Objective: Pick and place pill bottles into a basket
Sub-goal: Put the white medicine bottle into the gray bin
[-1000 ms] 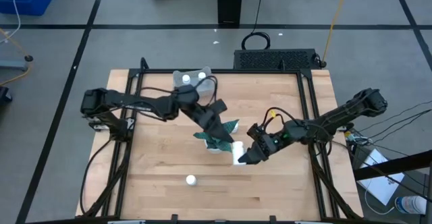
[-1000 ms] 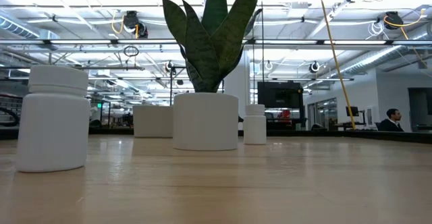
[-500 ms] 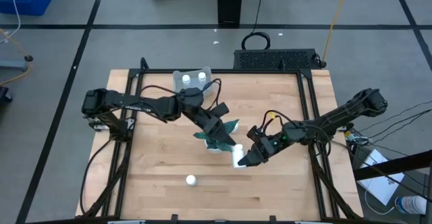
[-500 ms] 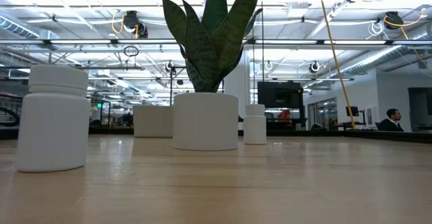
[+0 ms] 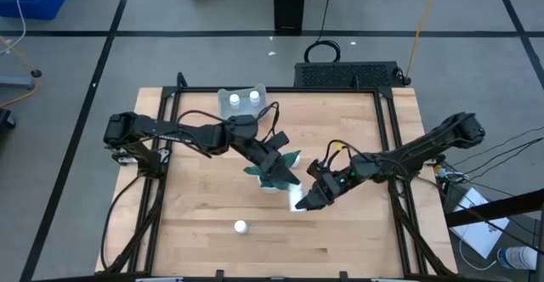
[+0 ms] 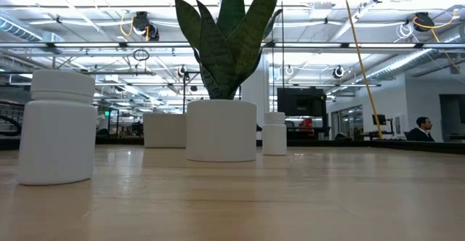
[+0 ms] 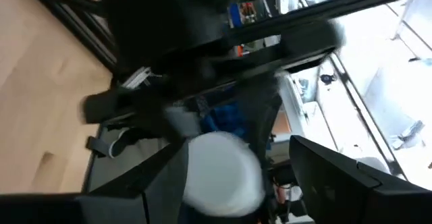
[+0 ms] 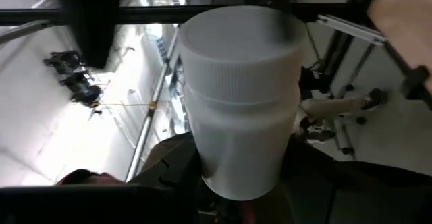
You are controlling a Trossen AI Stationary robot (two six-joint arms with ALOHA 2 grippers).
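Observation:
My left gripper will next grab the white pill bottle by its end with the cap [image 5: 295,189], so that it can place the bottle base first into the basket [image 5: 240,102].
My right gripper [image 5: 301,202] is shut on a white pill bottle [image 8: 236,96], held in the air just right of the plant [image 5: 274,173]. My left gripper [image 5: 289,181] is open and reaches over the plant. Its fingers stand on either side of that bottle's cap end [image 7: 223,177]. The pale basket [image 5: 240,102] at the far edge holds two bottles [image 5: 243,100]. Another bottle [image 5: 240,227] stands upright on its base near the front edge. In the low view a further small bottle [image 6: 274,133] stands on its base to the right of the plant's pot [image 6: 221,130]. My right gripper pinches the bottle's body near its bottom end [image 8: 233,173] between its two fingers. The fingers lie along the bottle, coming almost level from the table's right. The bottle is lifted clear, with its cap [image 8: 239,42] pointing away from the fingers toward my left gripper.
The plant's tall leaves [image 6: 229,38] rise under my left arm, in the middle of the table. Black frame rails [image 5: 393,172] run along the table's left and right sides. Bare wood [image 5: 357,239] lies at the near right.
My left gripper has turned a little and edged toward the bottle in my right gripper. My left arm has drawn back a little from the basket, and both bottles in it still show.

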